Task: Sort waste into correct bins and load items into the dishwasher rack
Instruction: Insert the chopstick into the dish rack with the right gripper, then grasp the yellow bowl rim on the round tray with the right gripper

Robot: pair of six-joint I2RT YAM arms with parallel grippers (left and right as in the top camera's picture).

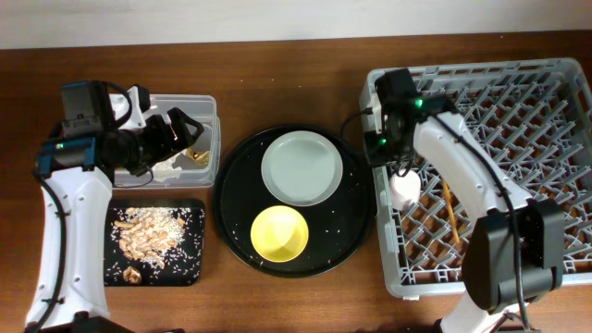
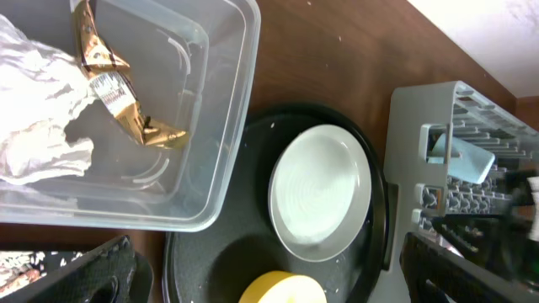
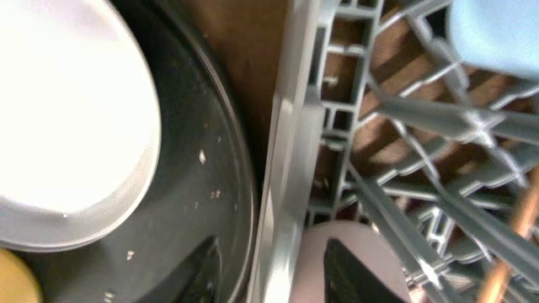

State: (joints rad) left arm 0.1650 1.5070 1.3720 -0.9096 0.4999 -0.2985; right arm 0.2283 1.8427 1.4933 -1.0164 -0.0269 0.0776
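The yellow bowl (image 1: 279, 233) needs its body free to go tilted into the rack, so the robot's right gripper should next grab it by one edge of its rim.
The clear tub (image 1: 208, 106) holds the crumpled white napkin (image 2: 34, 109) and the gold-brown wrapper (image 2: 118, 93). My left gripper (image 1: 183, 132) hovers over the tub, open and empty; its fingers (image 2: 269, 282) show spread wide in the left wrist view. The shallow black tray (image 1: 190, 264) holds the food scraps (image 1: 148, 233). The pale plate (image 1: 302, 166) and the yellow bowl (image 1: 279, 233) sit on the round black tray. My right gripper (image 1: 388, 153) is open at the left wall of the grey rack (image 1: 518, 83), its fingers (image 3: 278, 269) straddling the rack wall (image 3: 295, 168). The pink cup (image 1: 404, 188), blue cup (image 3: 497, 34) and chopsticks (image 1: 450, 211) lie in the rack.
The large round black tray (image 1: 351, 240) fills the middle, between the bins and the rack, with a few rice crumbs on it. The right arm's forearm lies across the rack. Brown tabletop (image 1: 296, 65) shows behind the tray.
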